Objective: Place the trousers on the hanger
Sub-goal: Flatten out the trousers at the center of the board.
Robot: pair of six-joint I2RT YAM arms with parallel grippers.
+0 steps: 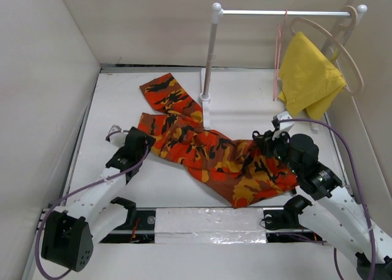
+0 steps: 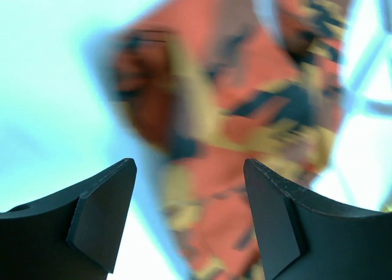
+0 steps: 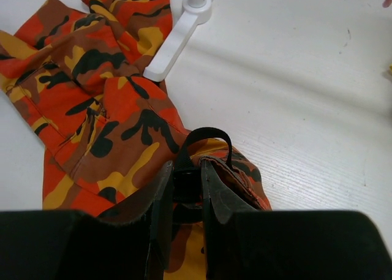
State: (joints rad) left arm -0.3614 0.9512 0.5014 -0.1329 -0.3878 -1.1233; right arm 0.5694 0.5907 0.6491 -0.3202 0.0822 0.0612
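Note:
My left gripper's fingers would miss the edge of the trousers' leg end if they closed now, as it lies below their gap. They should move about 6 cm outward and lower about 4 cm first, then close on it.
The camouflage trousers [image 1: 208, 154] lie spread across the table, legs toward the back left, waist at the front right. My right gripper [image 1: 264, 139] is shut on the trousers' waistband beside a black strap loop [image 3: 208, 136]; the cloth [image 3: 116, 133] fills that view's left. My left gripper [image 1: 146, 138] is open just above a leg end; the blurred cloth [image 2: 233, 108] lies below and beyond its fingertips [image 2: 113, 188]. The pink wire hanger [image 1: 278, 53] hangs from the rail at the back right.
A white rail stand [image 1: 208, 65] rises mid-table, its foot [image 3: 174, 38] touching the trousers. A yellow cloth [image 1: 309, 78] hangs on a beige wooden hanger [image 1: 343, 41] right of the pink one. Walls close the left, back and right.

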